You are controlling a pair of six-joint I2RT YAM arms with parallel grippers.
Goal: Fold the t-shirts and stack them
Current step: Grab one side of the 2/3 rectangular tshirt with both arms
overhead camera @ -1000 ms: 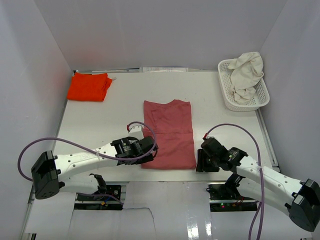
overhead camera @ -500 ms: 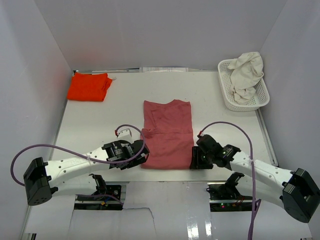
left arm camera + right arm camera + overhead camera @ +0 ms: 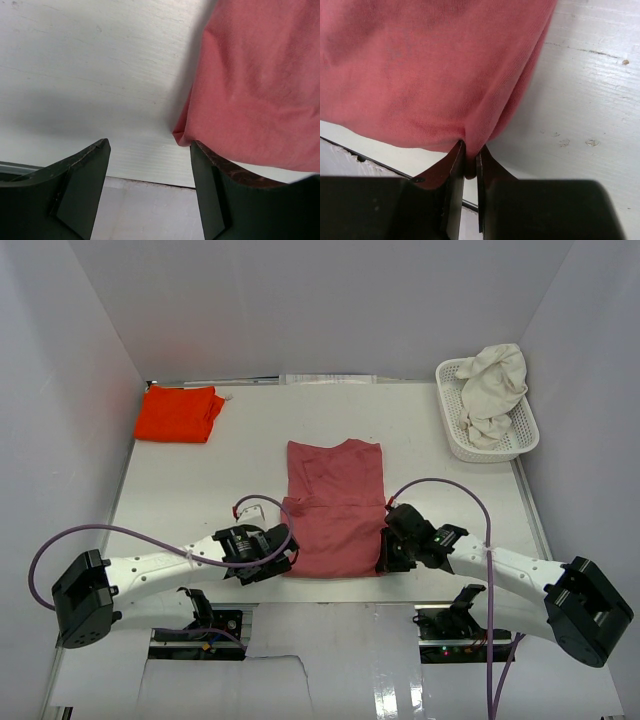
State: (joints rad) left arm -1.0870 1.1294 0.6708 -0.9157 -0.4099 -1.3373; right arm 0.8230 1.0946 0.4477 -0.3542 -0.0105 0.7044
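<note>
The left gripper should next pick up the rose-red t-shirt by its free near corner, opposite the right gripper, to fold the near edge of the t-shirt over.
The dusty rose-red t-shirt lies folded into a long strip in the middle of the table. My left gripper is open at its near left corner; in the left wrist view that corner sits just ahead of the right finger, not between the jaws. My right gripper is shut on the shirt's near right corner. The bright orange-red t-shirt lies folded at the far left. The cream-white t-shirt is bunched in the basket.
The white lattice basket stands at the far right by the wall. The table's near edge runs just under both grippers. White enclosure walls close in the left, right and back.
Both grippers moved in to the rose-red shirt's near corners. The right gripper closed on the near right corner. The left one stays open beside the near left corner.
</note>
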